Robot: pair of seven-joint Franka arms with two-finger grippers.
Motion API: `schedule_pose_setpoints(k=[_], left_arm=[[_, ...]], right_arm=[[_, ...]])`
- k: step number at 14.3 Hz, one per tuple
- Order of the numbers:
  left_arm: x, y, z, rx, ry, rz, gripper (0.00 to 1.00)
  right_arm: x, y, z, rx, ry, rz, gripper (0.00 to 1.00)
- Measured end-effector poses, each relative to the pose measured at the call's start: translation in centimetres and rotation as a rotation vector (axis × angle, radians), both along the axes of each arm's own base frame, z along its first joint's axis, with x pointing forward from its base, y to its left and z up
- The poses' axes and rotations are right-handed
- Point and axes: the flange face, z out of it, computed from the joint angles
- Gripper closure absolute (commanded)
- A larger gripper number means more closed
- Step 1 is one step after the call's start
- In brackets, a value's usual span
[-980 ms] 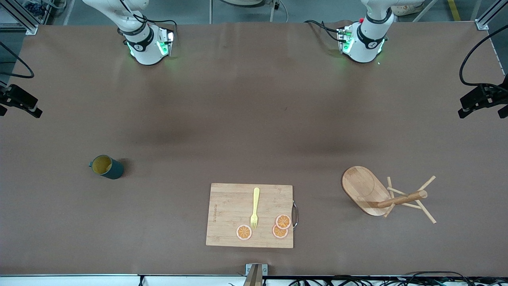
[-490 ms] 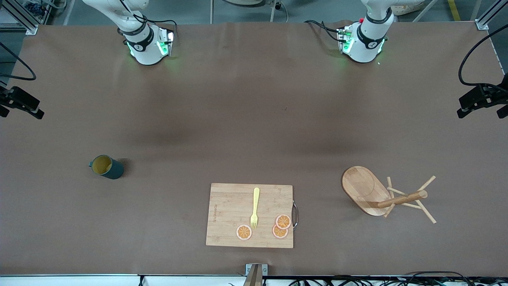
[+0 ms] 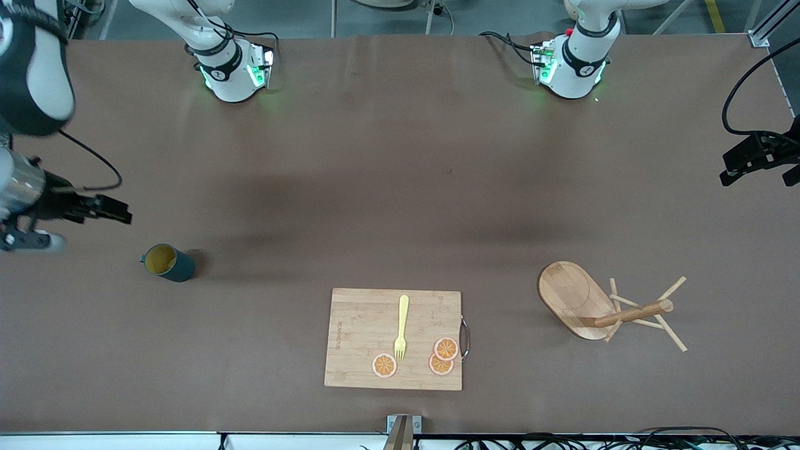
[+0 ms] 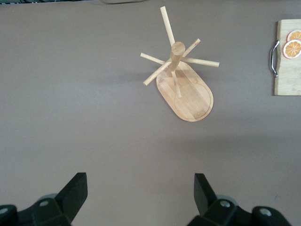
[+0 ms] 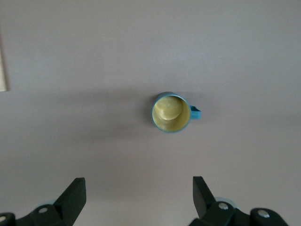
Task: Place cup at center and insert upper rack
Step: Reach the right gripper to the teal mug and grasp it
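The robot's right gripper needs to pick up the cup [image 3: 167, 262] by its rim next, which leaves the cup's handle free for the rack. The cup can then be placed at center.
The cup [image 3: 167, 262], dark teal with a mustard-yellow inside, stands upright on the table toward the right arm's end. It also shows in the right wrist view [image 5: 171, 113], handle to one side. My right gripper [image 3: 119, 212] hangs open and empty over the table close beside the cup; its jaws [image 5: 138, 197] are spread wide. The upper rack [image 3: 600, 306], a wooden mug tree with an oval base, stands toward the left arm's end, and shows in the left wrist view [image 4: 183, 80]. My left gripper [image 3: 759, 169] is open and empty over the table's edge there [image 4: 141, 195].
A rectangular wooden cutting board [image 3: 350, 340] with a metal handle lies nearer the front camera at mid-table. On it lie a yellow fork [image 3: 401, 328] and three orange slices [image 3: 442, 356]. The board's edge shows in the left wrist view [image 4: 288, 70].
My right arm has swung in over the table and its gripper has come close to the cup. The left arm, cup and rack have not moved.
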Motion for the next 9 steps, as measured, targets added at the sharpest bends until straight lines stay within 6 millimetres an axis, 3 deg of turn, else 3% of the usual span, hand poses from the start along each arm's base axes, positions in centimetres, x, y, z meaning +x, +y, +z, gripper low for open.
schedule_pose_setpoints(k=[2,5,9], left_arm=[[0.0,0.0,0.0,0.0,0.0,-0.001,0.0],[0.0,0.0,0.0,0.0,-0.001,-0.001,0.0],[0.0,-0.1,0.0,0.0,-0.001,-0.001,0.0]], right_arm=[[1.8,0.8,-5.3,-0.008,0.06,0.022,0.0],[3.0,2.3,-12.3,-0.022,0.146,0.057,0.0],[4.1,1.4,-18.4,-0.022,0.153,0.045,0.0]])
